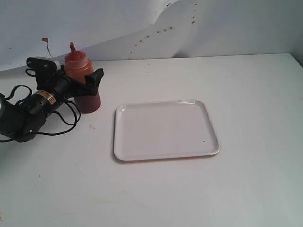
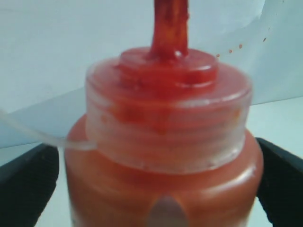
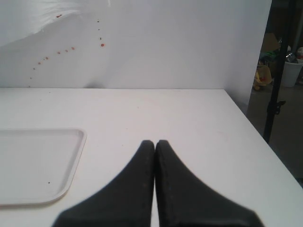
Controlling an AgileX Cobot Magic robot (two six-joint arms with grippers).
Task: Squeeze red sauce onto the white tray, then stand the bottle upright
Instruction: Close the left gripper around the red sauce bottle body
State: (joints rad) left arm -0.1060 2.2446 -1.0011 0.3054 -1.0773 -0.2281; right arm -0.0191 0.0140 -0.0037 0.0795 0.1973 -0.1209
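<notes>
Next, my left gripper grips the bottle by its body (image 1: 82, 73), leaving the bottle's pointed nozzle (image 1: 72, 47) free to squeeze red sauce onto the tray.
The bottle (image 1: 84, 78) stands upright on the table at the far left, red-orange with a pointed nozzle and a small tethered cap beside it. My left gripper (image 1: 87, 79) is open around its upper body, one black finger (image 1: 96, 76) lying against the near side. In the left wrist view the bottle (image 2: 165, 156) fills the frame between the two fingers (image 2: 26, 184), with a thin strip of table showing on one side. The white tray (image 1: 120, 142) lies flat at centre, and I see no red sauce on it. My right gripper (image 3: 155, 142) is shut and empty, held back away from the tray (image 3: 75, 156).
A white backdrop with small reddish-brown specks (image 1: 158, 32) rises behind the table. The table's right edge (image 3: 265, 151) drops off near my right gripper. Black cables (image 1: 66, 118) trail from the left arm onto the table.
</notes>
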